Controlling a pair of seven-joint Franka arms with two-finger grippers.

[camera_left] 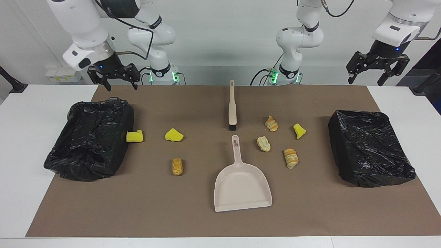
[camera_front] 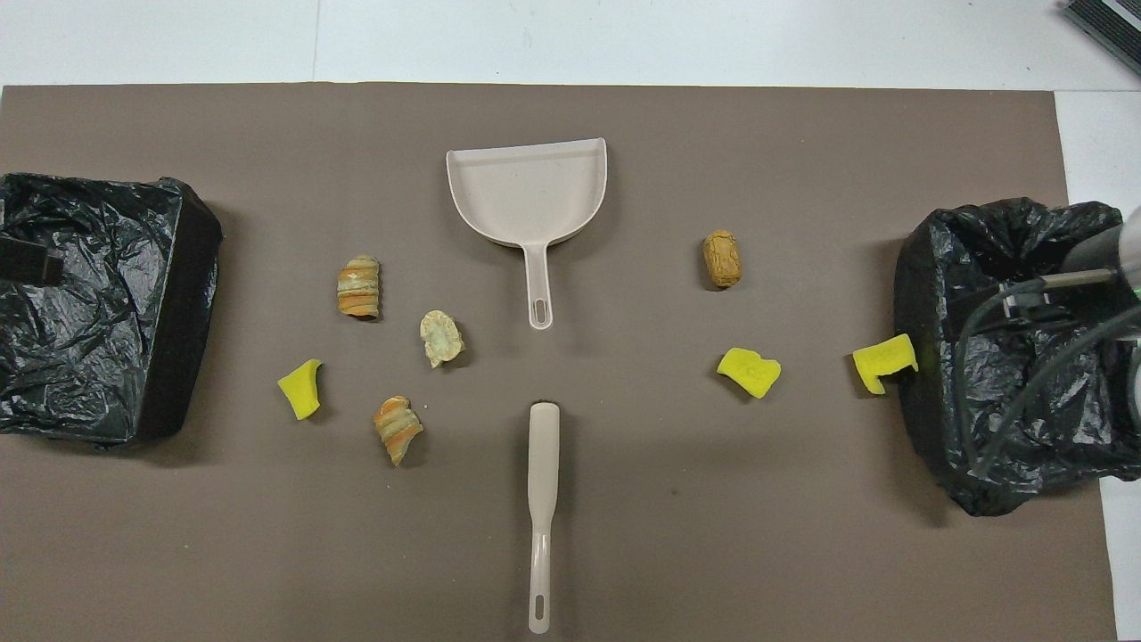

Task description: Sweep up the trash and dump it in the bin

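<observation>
The beige dustpan's scoop is too wide for my right gripper's fingers, so I should grab its narrow handle [camera_front: 539, 289] next.
Several pieces of trash lie on the brown mat [camera_left: 193, 213]. They are yellow sponge chunks [camera_left: 174, 135] [camera_front: 748, 371] and tan ridged bread pieces [camera_left: 291, 158] [camera_front: 359, 286]. One sponge chunk [camera_left: 134, 136] touches the black-bagged bin [camera_left: 86, 165] at the right arm's end. A second bagged bin [camera_left: 344, 151] stands at the left arm's end. My right gripper [camera_left: 120, 86] hangs open in the air over the bagged bin at its own end, holding nothing. My left gripper [camera_left: 366, 82] waits open and empty above the bagged bin at its own end.
A beige brush [camera_left: 232, 110] [camera_front: 542, 481] lies mid-mat with its bristles toward the beige dustpan [camera_left: 241, 182] [camera_front: 530, 192], whose handle points back at the brush. The right arm's cable [camera_front: 1007, 374] hangs over its bin in the overhead view.
</observation>
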